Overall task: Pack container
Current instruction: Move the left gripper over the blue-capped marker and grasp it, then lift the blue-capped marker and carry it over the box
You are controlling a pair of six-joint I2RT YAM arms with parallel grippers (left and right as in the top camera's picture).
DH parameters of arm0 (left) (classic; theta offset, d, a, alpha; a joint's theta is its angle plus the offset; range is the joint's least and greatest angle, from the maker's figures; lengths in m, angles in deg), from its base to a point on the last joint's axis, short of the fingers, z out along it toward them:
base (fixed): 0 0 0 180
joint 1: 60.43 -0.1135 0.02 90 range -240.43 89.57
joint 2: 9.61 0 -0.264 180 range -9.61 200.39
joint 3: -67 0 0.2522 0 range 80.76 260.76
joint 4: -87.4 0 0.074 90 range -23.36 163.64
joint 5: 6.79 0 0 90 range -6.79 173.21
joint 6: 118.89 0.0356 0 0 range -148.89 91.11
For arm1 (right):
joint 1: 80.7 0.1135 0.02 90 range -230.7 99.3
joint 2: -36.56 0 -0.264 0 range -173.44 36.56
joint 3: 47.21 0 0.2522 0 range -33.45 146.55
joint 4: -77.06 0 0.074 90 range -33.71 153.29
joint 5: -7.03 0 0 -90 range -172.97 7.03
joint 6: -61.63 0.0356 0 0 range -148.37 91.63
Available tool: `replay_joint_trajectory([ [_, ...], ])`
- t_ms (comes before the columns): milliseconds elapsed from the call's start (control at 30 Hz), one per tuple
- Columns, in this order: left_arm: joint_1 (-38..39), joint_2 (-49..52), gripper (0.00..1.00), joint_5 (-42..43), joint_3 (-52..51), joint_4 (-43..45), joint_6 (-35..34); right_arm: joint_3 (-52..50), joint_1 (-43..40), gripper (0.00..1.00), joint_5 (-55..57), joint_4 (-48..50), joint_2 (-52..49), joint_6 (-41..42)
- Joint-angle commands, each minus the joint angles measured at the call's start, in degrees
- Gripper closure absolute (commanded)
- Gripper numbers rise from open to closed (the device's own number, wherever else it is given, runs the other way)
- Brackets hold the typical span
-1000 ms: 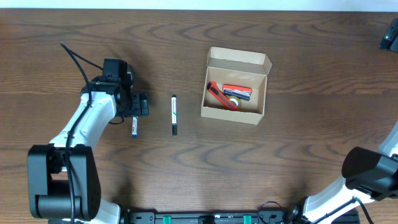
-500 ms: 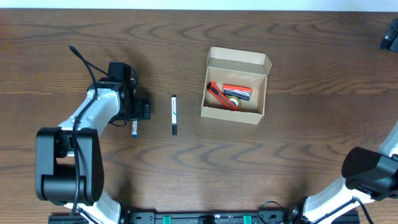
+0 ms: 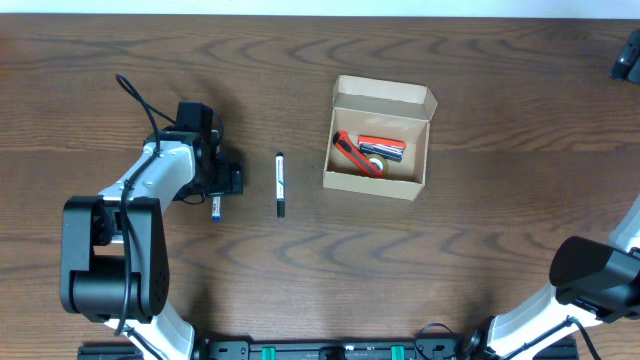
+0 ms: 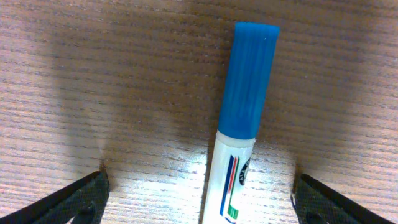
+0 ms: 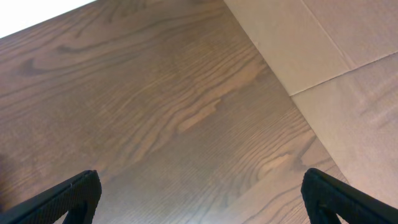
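Note:
My left gripper closes next. At the blue-capped marker, both fingers reach the wood on either side of its white body (image 3: 216, 206) (image 4: 225, 177), so closing now would catch the marker.
The container (image 3: 379, 137) is a tan cardboard box standing open right of the table's middle, its flap lid raised at the back. Inside it lie red and black items and a small roll. A white marker with a blue cap (image 3: 215, 206) lies on the table at the left. My left gripper (image 3: 221, 186) is open and low over it. In the left wrist view the marker (image 4: 242, 112) lies between the two fingertips (image 4: 84, 200), which stand apart from it. A black marker (image 3: 280, 185) lies between the blue-capped marker and the box. My right gripper (image 5: 202, 202) is open and empty over bare wood.
A black object (image 3: 628, 55) sits at the table's far right edge. The right arm's base (image 3: 595, 280) is at the front right corner. In the right wrist view a flat tan surface (image 5: 323, 43) lies past the table's edge.
My left gripper has shifted slightly toward the front and right, settling lower over the blue-capped marker. Both markers and the box have not moved.

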Motion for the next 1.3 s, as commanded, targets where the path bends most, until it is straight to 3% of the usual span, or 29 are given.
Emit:
replay_joint_trajectory([
  [0,-0.17,0.72,0.21,0.92,-0.02,-0.11,-0.31,0.15,-0.24,0.01,0.02,-0.09,-0.28,0.94],
  [100,-0.17,0.72,0.64,1.07,-0.02,-0.04,-0.37,0.15,-0.24,0.01,0.02,-0.09,-0.28,0.94],
  [233,-0.17,0.72,0.94,1.07,-0.02,-0.09,-0.39,0.15,-0.24,0.01,0.02,-0.09,-0.28,0.94],
  [500,-0.17,0.7,0.94,4.74,0.94,-0.44,-0.35,0.15,-0.24,0.01,0.02,-0.09,-0.28,0.94],
  [633,0.2,0.68,0.94,16.15,7.13,-4.48,-0.35,0.15,-0.24,0.01,0.02,-0.09,-0.28,0.94],
  [800,2.99,0.68,0.94,32.41,23.41,-9.73,-0.66,0.15,-0.24,0.01,0.02,-0.09,-0.28,0.94],
  [900,6.58,0.7,0.94,31.91,36.22,-12.92,0.24,0.15,-0.24,0.01,0.02,-0.09,-0.28,0.94],
  [1033,11.93,0.81,0.94,25.59,51.12,-18.8,9.33,0.15,-0.24,0.01,0.02,-0.09,-0.28,0.94],
  [1267,18.99,3.65,0.94,20.85,63.89,-27.67,24.06,0.15,-0.24,0.01,0.02,-0.09,-0.28,0.94],
])
